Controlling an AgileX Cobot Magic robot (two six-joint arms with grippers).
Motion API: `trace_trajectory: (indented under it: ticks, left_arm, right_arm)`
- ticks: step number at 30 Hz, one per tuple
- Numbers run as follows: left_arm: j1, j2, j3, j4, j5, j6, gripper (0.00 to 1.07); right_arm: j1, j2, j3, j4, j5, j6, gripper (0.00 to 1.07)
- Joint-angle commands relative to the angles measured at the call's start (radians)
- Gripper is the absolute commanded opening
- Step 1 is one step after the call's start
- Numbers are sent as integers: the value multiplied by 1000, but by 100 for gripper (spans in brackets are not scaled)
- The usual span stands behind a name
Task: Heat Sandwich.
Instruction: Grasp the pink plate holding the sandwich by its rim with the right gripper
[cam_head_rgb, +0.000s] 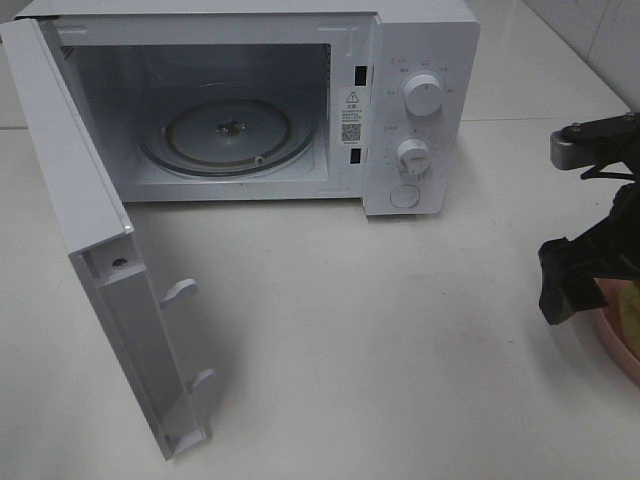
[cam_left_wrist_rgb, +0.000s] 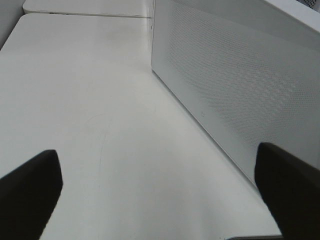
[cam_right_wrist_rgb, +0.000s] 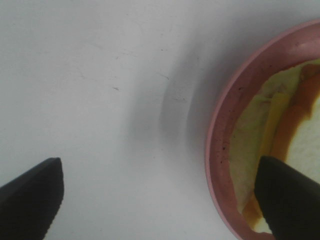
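My right gripper grabs the pink plate by its rim next, to carry the sandwich into the microwave.
The sandwich (cam_right_wrist_rgb: 280, 125), white bread with yellow-green filling, lies on a round pink plate (cam_right_wrist_rgb: 220, 135) at the table's right edge, where the high view shows only a sliver of the sandwich (cam_head_rgb: 630, 305) and the plate (cam_head_rgb: 618, 345). My right gripper (cam_right_wrist_rgb: 160, 170) hangs open just above it. One finger is over the sandwich, the other over bare table, and the plate's rim lies between them. It holds nothing. In the high view the right gripper (cam_head_rgb: 580, 275) covers part of the plate. My left gripper (cam_left_wrist_rgb: 157, 155) is open and empty, out of the high view.
The white microwave (cam_head_rgb: 420, 60) stands at the back with its door (cam_head_rgb: 90, 250) swung wide to the left and forward. Its glass turntable (cam_head_rgb: 228, 135) is bare. The left wrist view shows the dotted outer face of the microwave's open door (cam_left_wrist_rgb: 235, 85) close by.
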Motion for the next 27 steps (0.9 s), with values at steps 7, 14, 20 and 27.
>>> trace_trajectory:
  ticks: [7, 14, 20, 27]
  left_arm:
    - [1, -26, 5, -6, -13, -6, 103]
    - [1, -26, 5, -6, -13, -6, 103]
    - [1, -26, 5, -6, -13, -6, 103]
    - [1, -26, 5, -6, -13, -6, 103]
  right_arm:
    - [-29, 107, -7, -9, -16, 16, 99]
    - [-29, 185, -7, -34, -64, 54, 98]
    - [-61, 233, -7, -58, -85, 83, 96]
    - [-75, 261, -7, -56, -106, 82, 95]
